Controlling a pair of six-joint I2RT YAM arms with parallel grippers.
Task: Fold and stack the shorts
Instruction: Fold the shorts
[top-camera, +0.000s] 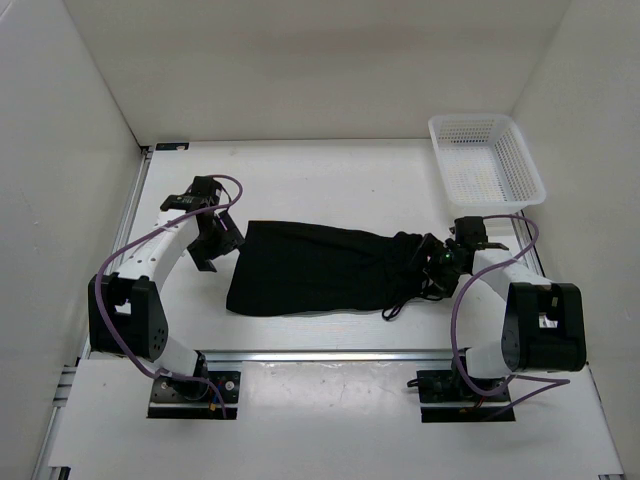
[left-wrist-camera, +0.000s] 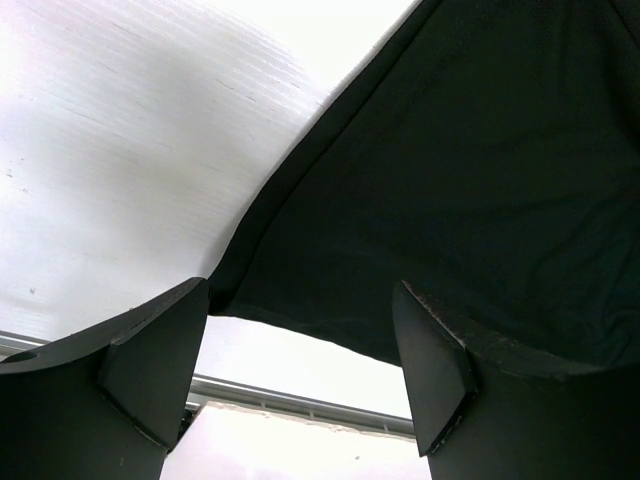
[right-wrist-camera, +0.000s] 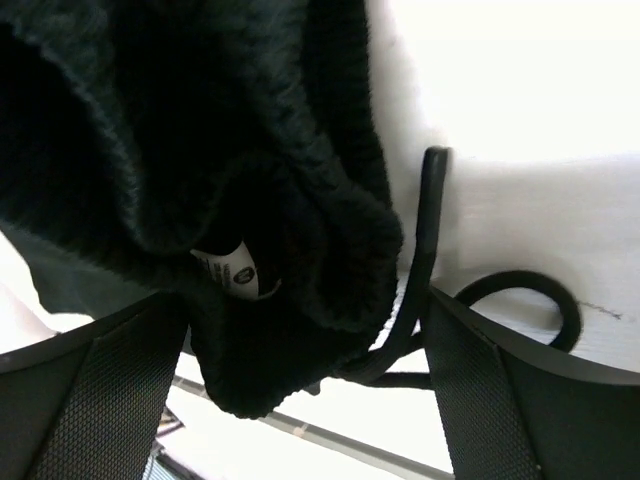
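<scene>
I should next grab the bunched waistband (right-wrist-camera: 280, 290) of the black shorts beside the drawstring with my right gripper. Then I can fold the waist over the leg hems.
The black shorts (top-camera: 320, 268) lie flat across the middle of the table, leg hems to the left and bunched waist to the right. My left gripper (top-camera: 215, 245) is open at the left hem. In the left wrist view the shorts (left-wrist-camera: 450, 180) end just beyond my open left gripper (left-wrist-camera: 300, 370), with nothing between the pads. My right gripper (top-camera: 437, 262) is open at the waist end. In the right wrist view the bunched waistband (right-wrist-camera: 280, 290), with a white label (right-wrist-camera: 230, 268), hangs between the spread fingers of my right gripper (right-wrist-camera: 305, 380). The drawstring (right-wrist-camera: 425, 230) loops beside the right finger.
A white mesh basket (top-camera: 485, 160) stands at the back right corner. White walls close in the table on the left, back and right. A metal rail (top-camera: 320, 355) runs along the near edge in front of the arm bases.
</scene>
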